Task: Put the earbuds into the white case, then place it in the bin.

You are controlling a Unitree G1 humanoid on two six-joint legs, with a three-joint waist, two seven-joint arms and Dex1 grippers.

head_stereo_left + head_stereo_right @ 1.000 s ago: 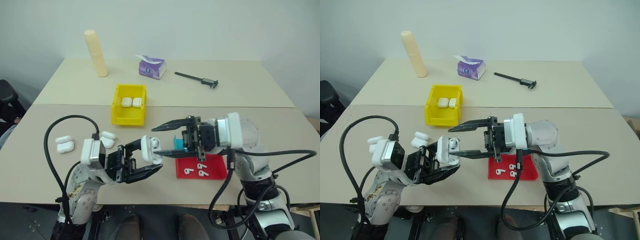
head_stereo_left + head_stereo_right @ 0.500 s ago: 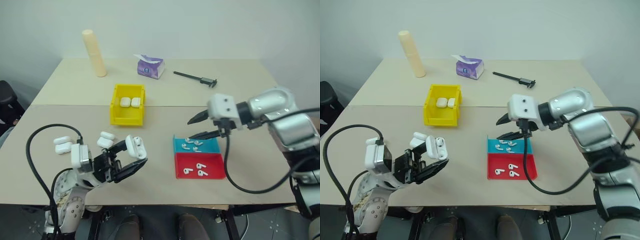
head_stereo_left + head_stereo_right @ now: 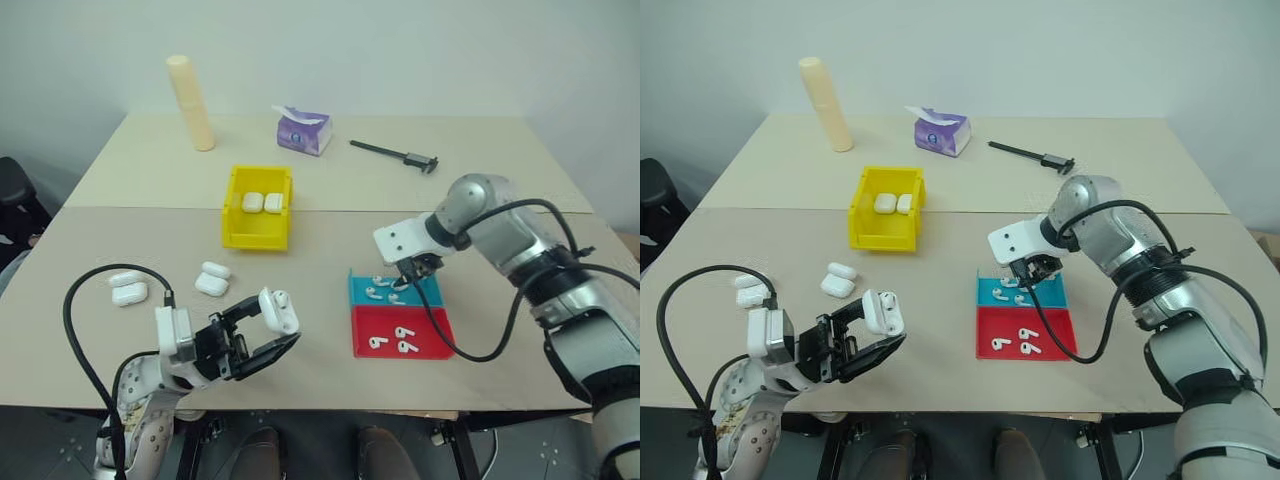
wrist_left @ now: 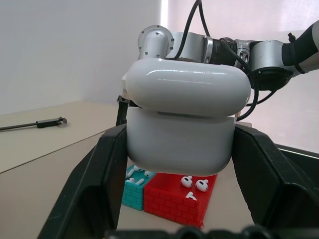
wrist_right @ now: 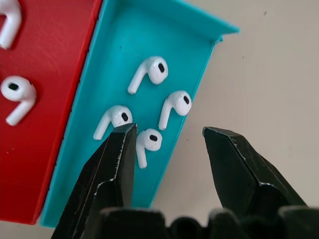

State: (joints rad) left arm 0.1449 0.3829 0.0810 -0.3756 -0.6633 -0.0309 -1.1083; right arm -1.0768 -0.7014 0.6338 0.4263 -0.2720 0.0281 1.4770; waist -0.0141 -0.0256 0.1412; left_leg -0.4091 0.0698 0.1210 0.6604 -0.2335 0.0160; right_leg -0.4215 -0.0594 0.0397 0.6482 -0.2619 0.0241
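Observation:
The right gripper's fingers are above the earbud in the teal tray and would miss it if they closed now, so the gripper needs to move lower before it closes.
My left gripper (image 3: 272,328) is shut on a white case (image 4: 187,124), held above the table's near left with its lid flipped up. Over the far edge of the teal tray (image 3: 432,296) my right gripper (image 5: 169,132) points down, open, with nothing between its fingers (image 5: 117,159). Several earbuds (image 5: 174,107) lie in that tray just below the fingertips, and more earbuds (image 3: 395,340) lie in the red tray (image 3: 435,345) beside it. The yellow bin (image 3: 255,240) stands at mid-table with two closed cases (image 3: 262,203) inside.
Loose open cases lie on the table at the left (image 3: 213,278) and far left (image 3: 127,287). At the back stand a cream cylinder (image 3: 190,105), a purple tissue pack (image 3: 303,130) and a black caliper (image 3: 395,155). A seam crosses the table behind the trays.
My right gripper has left the held case, swung right and down to the teal tray, and turned to point downward. The left gripper has sunk a little with the case.

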